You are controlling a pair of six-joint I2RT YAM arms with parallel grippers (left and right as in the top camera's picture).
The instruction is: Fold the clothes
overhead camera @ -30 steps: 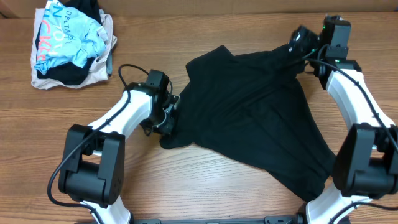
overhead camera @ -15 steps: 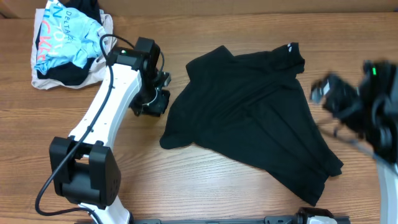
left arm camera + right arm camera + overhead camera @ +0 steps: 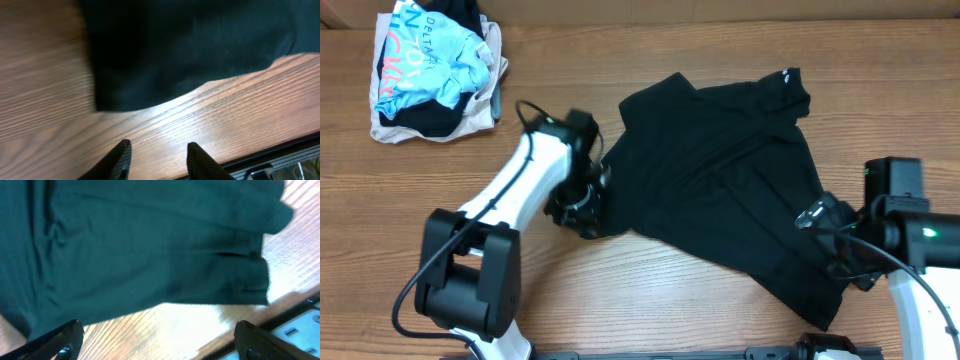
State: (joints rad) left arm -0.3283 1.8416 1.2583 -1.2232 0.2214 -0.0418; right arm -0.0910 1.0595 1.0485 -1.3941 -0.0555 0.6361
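My left gripper takes the black garment by its near hem corner (image 3: 593, 233) (image 3: 111, 103) next, so the crumpled garment can then be lifted and spread out between both grippers.
The clothes (image 3: 720, 170), a black garment, lie spread out mid-table with a small white logo (image 3: 785, 72) at the far right corner. My left gripper (image 3: 582, 205) hovers at the garment's near left corner. In the left wrist view its jaws (image 3: 157, 150) are open over bare wood with nothing between them, and the black hem (image 3: 165, 60) lies just ahead. My right gripper (image 3: 830, 235) is over the garment's near right part. It stands wide open (image 3: 160, 337) above the wood, with the cloth's edge (image 3: 140, 250) in front of the fingertips.
A pile of other garments (image 3: 435, 70), light-blue top on beige, sits at the far left corner. A cardboard wall (image 3: 720, 10) runs along the back. The table's front edge and a black rail (image 3: 280, 155) lie close behind both grippers.
The left gripper stayed close to the near left corner, rose a little and opened. The right arm left the far right corner and came over to the near right edge.
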